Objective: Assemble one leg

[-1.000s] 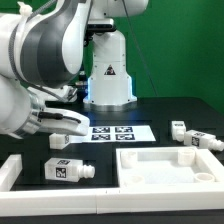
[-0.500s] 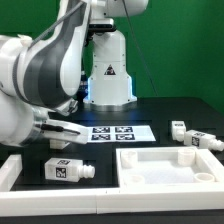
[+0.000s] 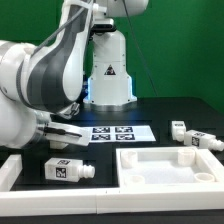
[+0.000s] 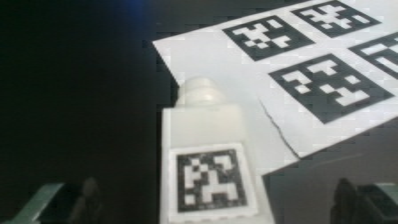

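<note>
The robot's open fingers are on either side of the leg's tagged white block and would hold the leg now, so the gripper should close on the leg.
A leg (image 3: 68,170) lies on its side on the black table near the front, a white block with a square tag and a narrower stub end. In the wrist view the leg (image 4: 210,160) lies between my two dark fingers (image 4: 61,205), stub pointing away toward the marker board (image 4: 302,70). My gripper (image 3: 68,138) hangs just above the leg, open and empty; in the wrist view my gripper (image 4: 214,212) has its jaws wide apart, clear of the leg's sides. Two more legs (image 3: 178,130) (image 3: 205,141) lie at the exterior view's right.
The large white tray-like panel (image 3: 168,178) lies at the front right. The marker board (image 3: 120,132) lies flat behind the leg. A white bracket-like piece (image 3: 10,170) is at the front left. The robot base (image 3: 108,75) stands at the back.
The arm has swung lower and a little toward the exterior view's right, bringing the gripper down over the leg. The parts on the table have not moved.
</note>
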### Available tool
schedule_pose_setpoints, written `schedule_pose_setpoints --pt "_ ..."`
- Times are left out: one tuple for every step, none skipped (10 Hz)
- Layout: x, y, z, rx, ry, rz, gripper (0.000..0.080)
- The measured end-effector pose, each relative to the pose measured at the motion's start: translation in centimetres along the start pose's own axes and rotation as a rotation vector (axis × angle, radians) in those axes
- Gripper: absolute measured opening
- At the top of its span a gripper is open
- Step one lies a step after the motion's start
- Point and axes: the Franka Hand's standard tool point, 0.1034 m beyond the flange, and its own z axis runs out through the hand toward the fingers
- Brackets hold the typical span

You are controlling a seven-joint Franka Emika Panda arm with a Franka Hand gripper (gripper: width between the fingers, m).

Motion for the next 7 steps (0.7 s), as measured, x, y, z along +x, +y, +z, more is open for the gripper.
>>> schedule_pose_setpoints --pt "0.0 0.0 0.0 0.0 0.0 0.0 0.0645" --pt "0.0 0.0 0.0 0.0 -0.001 0.0 0.0493" --pt "0.0 0.0 0.0 0.0 -0.001 0.0 0.0493" --pt "0.0 0.0 0.0 0.0 -0.001 0.0 0.0292" --pt "0.0 0.0 0.0 0.0 -0.001 0.0 0.0285" --pt "-0.4 -0.3 -0.3 -0.001 -0.008 -0.003 0.0285" --pt "-1.5 -1.2 -1.5 -0.005 -0.001 -0.019 0.0285"
